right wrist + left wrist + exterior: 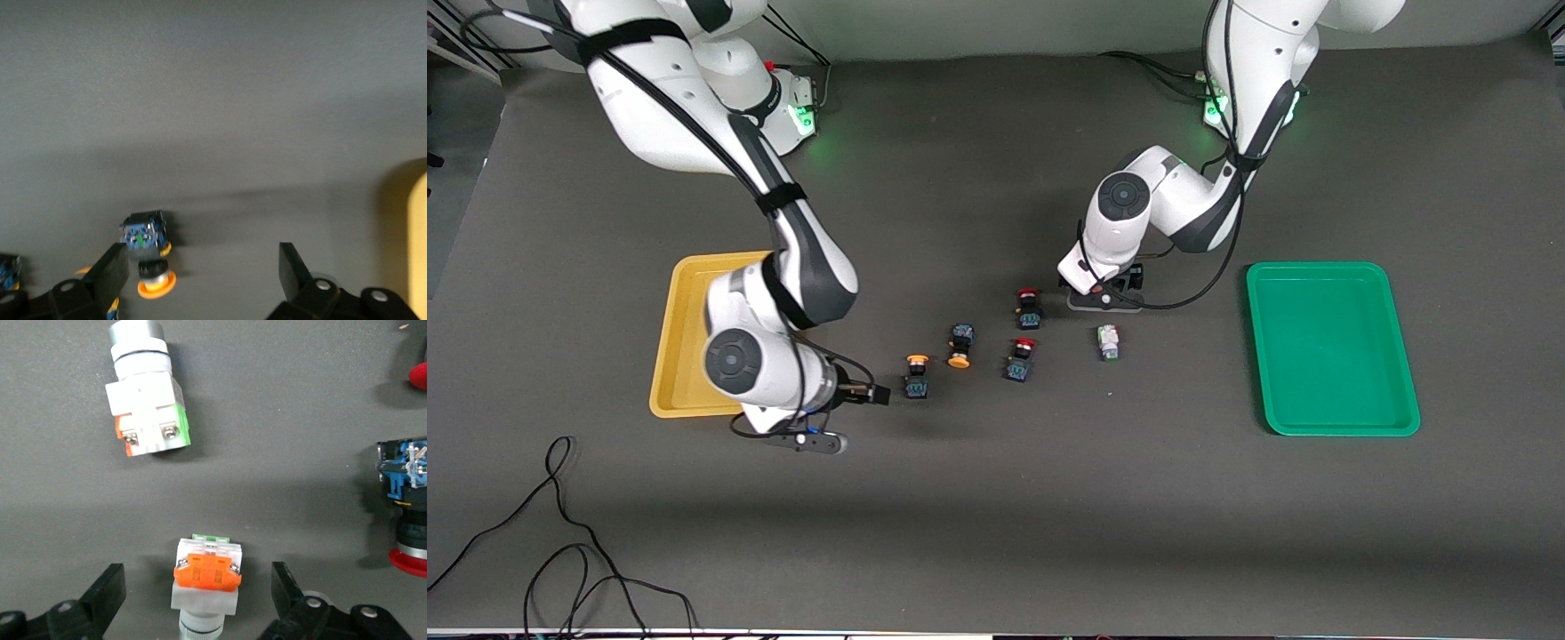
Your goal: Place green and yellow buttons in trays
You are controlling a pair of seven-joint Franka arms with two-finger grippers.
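The yellow-capped button should go in the yellow tray (680,356), so my right gripper should grab it next by its blue body (917,388).
My left gripper (1104,298) (199,593) is open, its fingers on either side of the orange-marked white button (207,583), which the hand hides in the front view. The green-marked white button (1109,342) (143,400) lies close by, nearer the front camera. My right gripper (871,394) (200,273) is open and empty, between the yellow tray (680,356) and a yellow-capped button (916,375) (150,253) that lies just beside one fingertip. A second yellow-capped button (960,347) lies a little farther on. The green tray (1329,347) is at the left arm's end.
Two black switches with red caps (1029,307) (1020,358) lie between the yellow-capped buttons and the white ones; both show in the left wrist view (407,513) (419,377). The yellow tray's rim (417,227) shows in the right wrist view. Loose cables (560,533) lie at the table's front.
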